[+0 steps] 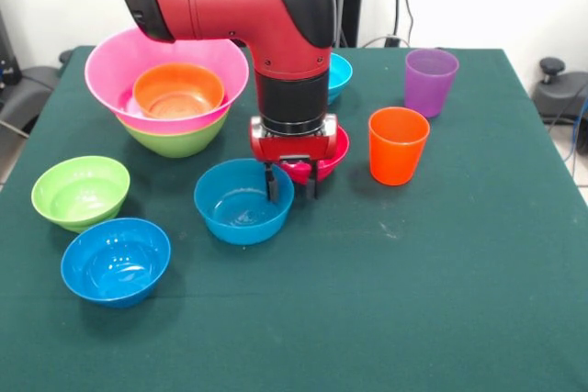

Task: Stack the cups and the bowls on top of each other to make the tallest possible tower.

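Note:
I need to build the tower [165,89] taller, so next I should use my gripper to grab the cyan-blue bowl by its rim [287,181].
The tower stands at the back left: a lime green bowl [175,141] carries the huge pink bowl [110,75], and an orange bowl [179,91] sits inside that. My gripper [292,192] hangs open low over the table's middle. Its left finger [272,183] is at the right rim of a cyan bowl [237,204], and a magenta-red bowl [338,149] shows between and behind the fingers. The orange cup [398,146] stands upright to the right of the gripper, with the purple cup [430,82] behind it.
A small lime green bowl [81,192] and a blue bowl [115,262] sit at the front left. Another cyan bowl [342,75] is partly hidden behind the arm. The green tablecloth [413,300] covers the table to its edges.

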`<action>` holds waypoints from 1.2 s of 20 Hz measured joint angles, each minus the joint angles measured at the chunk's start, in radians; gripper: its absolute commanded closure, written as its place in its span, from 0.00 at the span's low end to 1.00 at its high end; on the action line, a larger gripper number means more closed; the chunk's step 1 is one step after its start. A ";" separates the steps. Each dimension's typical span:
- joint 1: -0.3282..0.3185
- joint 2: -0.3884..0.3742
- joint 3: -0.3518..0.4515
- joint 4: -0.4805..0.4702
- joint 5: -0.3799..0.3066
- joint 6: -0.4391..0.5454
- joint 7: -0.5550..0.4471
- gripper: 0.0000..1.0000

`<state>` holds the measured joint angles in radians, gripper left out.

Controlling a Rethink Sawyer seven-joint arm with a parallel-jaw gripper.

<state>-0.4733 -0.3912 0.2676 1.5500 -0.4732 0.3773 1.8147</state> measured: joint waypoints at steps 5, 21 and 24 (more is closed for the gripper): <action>0.000 -0.007 -0.005 -0.001 0.001 -0.012 0.000 1.00; 0.000 -0.122 -0.007 0.017 0.078 0.031 0.000 1.00; 0.000 -0.206 -0.004 0.020 0.136 0.141 0.000 1.00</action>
<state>-0.4733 -0.5973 0.2632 1.5704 -0.3369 0.5186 1.8147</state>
